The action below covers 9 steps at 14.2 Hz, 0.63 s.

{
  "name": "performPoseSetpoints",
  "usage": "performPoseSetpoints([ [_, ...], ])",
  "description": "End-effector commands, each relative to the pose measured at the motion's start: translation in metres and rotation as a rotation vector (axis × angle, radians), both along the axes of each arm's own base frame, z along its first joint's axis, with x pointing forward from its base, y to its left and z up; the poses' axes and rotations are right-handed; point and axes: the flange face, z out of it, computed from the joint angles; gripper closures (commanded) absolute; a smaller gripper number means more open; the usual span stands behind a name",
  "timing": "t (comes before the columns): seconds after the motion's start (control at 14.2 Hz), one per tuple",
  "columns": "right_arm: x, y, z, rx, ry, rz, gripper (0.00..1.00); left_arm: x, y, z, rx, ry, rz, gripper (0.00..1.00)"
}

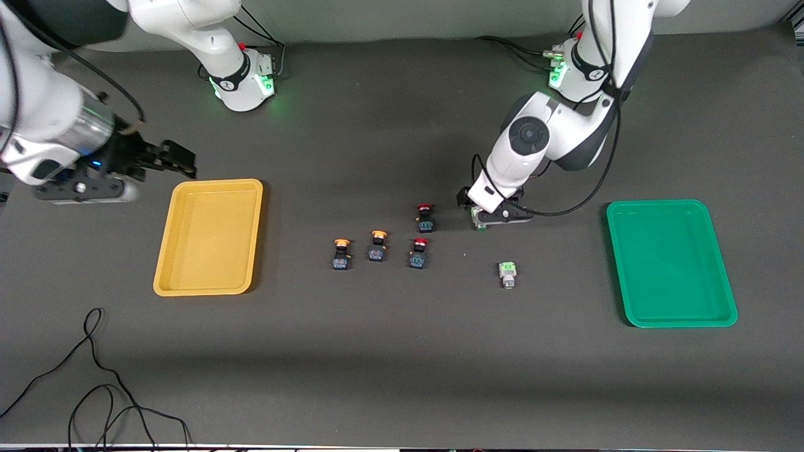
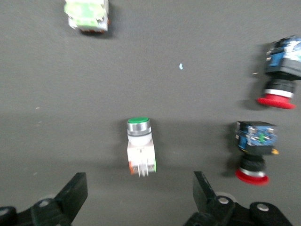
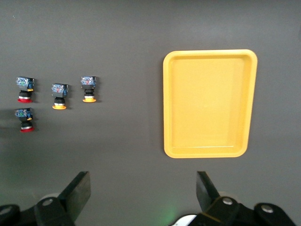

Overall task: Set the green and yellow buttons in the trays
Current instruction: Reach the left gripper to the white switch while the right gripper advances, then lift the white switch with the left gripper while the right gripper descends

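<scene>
Bare mat shows between my left gripper's fingers and the green button's white body (image 1: 478,217) (image 2: 141,156), so it is too early to close. My left gripper should lower about 5 cm first, then close on the button.
A white-bodied green button (image 2: 140,146) lies on the mat just ahead of my left gripper (image 2: 140,197), which hangs low over it, open, not touching it. In the front view that hand (image 1: 496,213) nearly hides it. A second green button (image 1: 507,274) lies nearer the camera. Two yellow buttons (image 1: 341,254) (image 1: 377,246) lie mid-table. The yellow tray (image 1: 207,238) sits toward the right arm's end, the green tray (image 1: 669,263) toward the left arm's end; both hold nothing. My right gripper (image 1: 173,160) hovers open and empty by the yellow tray's (image 3: 167,103) corner.
Two red-capped dark switches (image 1: 425,218) (image 1: 419,252) lie between the yellow buttons and my left gripper, the closer one (image 2: 254,150) just beside its finger. Black cables (image 1: 94,376) trail along the table's near edge at the right arm's end.
</scene>
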Motion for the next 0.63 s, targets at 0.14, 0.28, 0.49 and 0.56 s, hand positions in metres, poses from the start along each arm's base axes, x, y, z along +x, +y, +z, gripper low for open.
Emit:
performPoseSetpoints([
  [0.14,0.026,0.075,-0.079,-0.03,0.028,-0.055,0.0,-0.001,-0.009,-0.037,0.044,-0.003,0.041,0.03],
  [0.28,0.035,0.104,-0.121,-0.017,0.048,-0.067,0.0,-0.004,-0.009,-0.044,0.052,0.01,0.058,0.23],
  [0.49,0.046,0.127,-0.191,-0.024,0.048,-0.06,0.0,-0.009,-0.013,-0.052,0.06,0.026,0.067,0.67],
  [0.56,0.049,0.13,-0.211,-0.024,0.041,-0.06,0.0,-0.008,-0.013,-0.05,0.062,0.027,0.076,0.85],
])
